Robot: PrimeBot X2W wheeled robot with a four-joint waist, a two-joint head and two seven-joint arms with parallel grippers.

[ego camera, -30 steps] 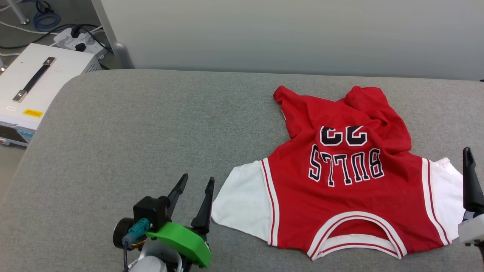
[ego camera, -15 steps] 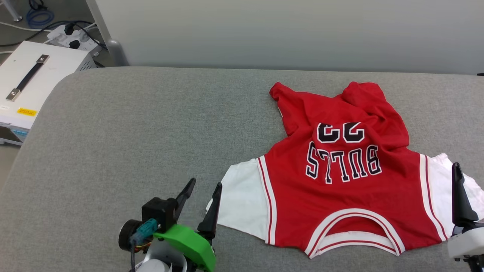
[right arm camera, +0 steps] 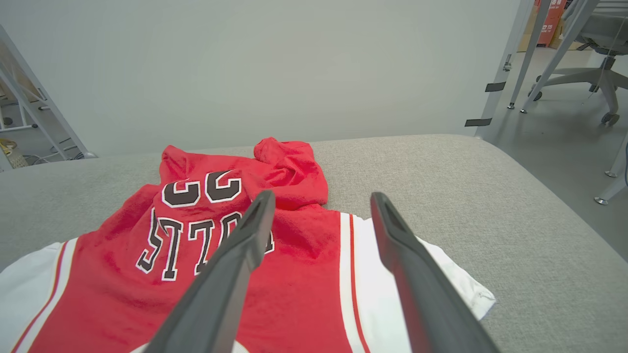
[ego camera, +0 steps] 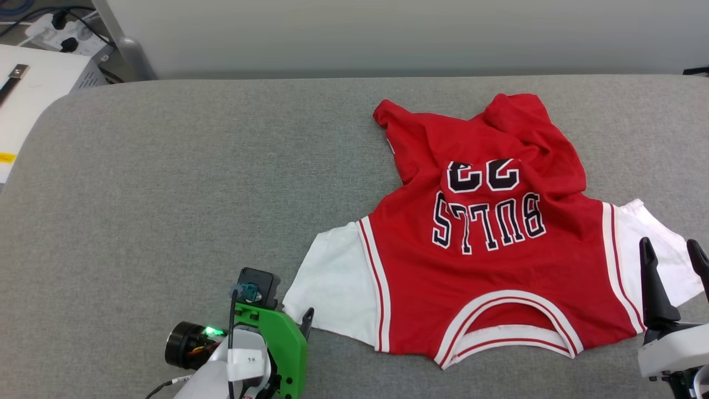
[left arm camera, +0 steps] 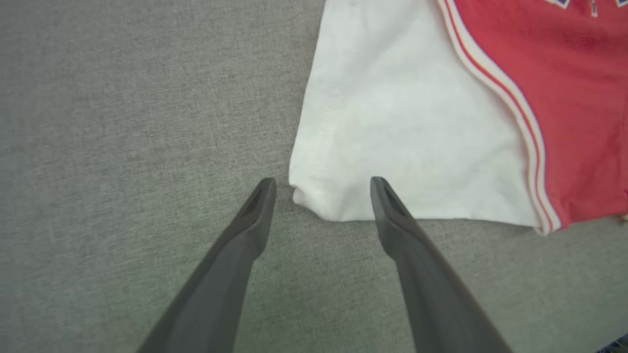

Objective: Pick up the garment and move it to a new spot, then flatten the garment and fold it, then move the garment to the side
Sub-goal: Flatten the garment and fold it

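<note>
The robot's right gripper will next grab the jersey by the white sleeve [ego camera: 658, 256] nearest to it to flatten the jersey's lettered red front [ego camera: 492, 223].
The garment [ego camera: 487, 277] lies on the grey padded table [ego camera: 166, 177], lettered side up, neckline toward me and its far hem bunched up. Its white left sleeve [left arm camera: 392, 127] has its near corner between the open fingers of my left gripper [left arm camera: 322, 182], which points down at the table. In the head view the left gripper [ego camera: 302, 322] sits at that sleeve's corner, mostly hidden by its green mount. My right gripper [ego camera: 668, 246] stands open over the white right sleeve [right arm camera: 382, 274], holding nothing. In the right wrist view that gripper [right arm camera: 322, 196] hovers above the garment [right arm camera: 196, 235].
A white equipment box [ego camera: 27, 94] and a power strip [ego camera: 52, 30] lie beyond the table's far left corner. A pale wall panel [ego camera: 388, 33] runs behind the table. An office chair [right arm camera: 596, 73] and metal legs stand on the floor off the table's right edge.
The head camera has shifted, so everything sits higher and further left. My left gripper has tipped downward onto the left sleeve's corner. My right gripper has come further in over the right sleeve.
</note>
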